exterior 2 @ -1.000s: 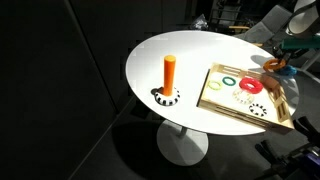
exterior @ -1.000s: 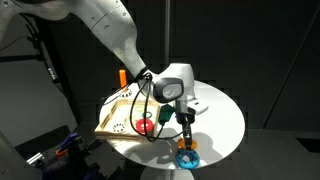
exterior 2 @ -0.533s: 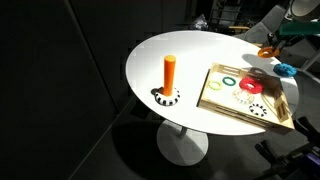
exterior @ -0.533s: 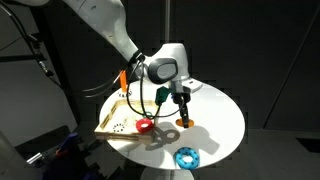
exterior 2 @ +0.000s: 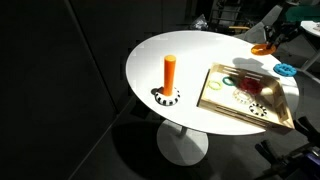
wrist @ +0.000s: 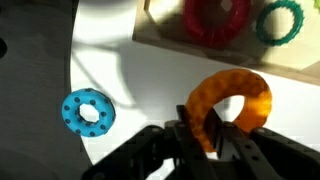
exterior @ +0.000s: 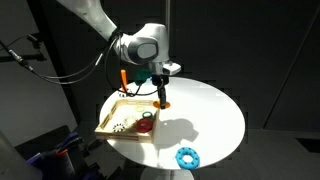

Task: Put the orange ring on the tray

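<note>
The orange ring would fall on the white table if I opened my gripper now, because the tray lies toward the top in the wrist view. I should move my gripper about 6 cm back toward my base and about 6 cm to the left first, then let go of the ring.
My gripper (wrist: 205, 140) is shut on the orange ring (wrist: 232, 104) and holds it in the air above the white table, just beside the light-wood tray (wrist: 220, 60). In an exterior view the ring (exterior: 163, 101) hangs under the gripper (exterior: 162, 95) over the tray's far corner (exterior: 120, 104). In an exterior view the ring (exterior 2: 262, 48) is above the far edge of the tray (exterior 2: 212, 82).
A blue ring (exterior: 187, 157) lies on the table (exterior: 215, 115) near its front edge, also in the wrist view (wrist: 88, 112). A red ring (wrist: 215, 18) and a green ring (wrist: 280, 20) lie in the tray. An upright orange peg (exterior 2: 169, 73) stands on a base.
The gripper has lifted the orange ring away from beside the blue ring and carried it across the table to the tray's edge.
</note>
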`<state>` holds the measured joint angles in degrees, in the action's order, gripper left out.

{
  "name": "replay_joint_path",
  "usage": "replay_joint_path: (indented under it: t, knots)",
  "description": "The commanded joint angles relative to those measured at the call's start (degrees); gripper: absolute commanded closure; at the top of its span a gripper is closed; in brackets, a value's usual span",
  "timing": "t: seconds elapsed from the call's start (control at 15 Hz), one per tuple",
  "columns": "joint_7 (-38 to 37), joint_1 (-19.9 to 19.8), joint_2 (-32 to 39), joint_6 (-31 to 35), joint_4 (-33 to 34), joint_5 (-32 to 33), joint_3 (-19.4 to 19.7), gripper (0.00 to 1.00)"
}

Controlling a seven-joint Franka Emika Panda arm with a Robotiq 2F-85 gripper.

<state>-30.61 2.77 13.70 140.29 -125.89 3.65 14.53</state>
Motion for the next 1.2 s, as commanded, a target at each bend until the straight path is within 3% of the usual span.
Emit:
replay_joint_path:
  t: [0.0, 0.13, 0.2, 0.33, 0.73, 1.13]
  knots:
    - [4.5, -1.9, -6.1, -5.7, -4.4, -2.8, -4.1, 0.91]
    - [5.5, -2.2, -7.5, -8.5, -5.4, -3.4, -5.4, 0.86]
    - [6.0, -2.4, -8.0, -10.1, -5.8, -3.5, -5.9, 0.53]
    - [6.8, -2.7, -8.8, -12.7, -6.2, -3.1, -6.7, 0.46]
    - [9.7, -3.8, -10.2, -22.8, -4.9, -3.3, -7.9, 0.01]
    - [10.0, -4.6, -13.3, -31.9, -3.3, -2.2, -8.2, 0.00]
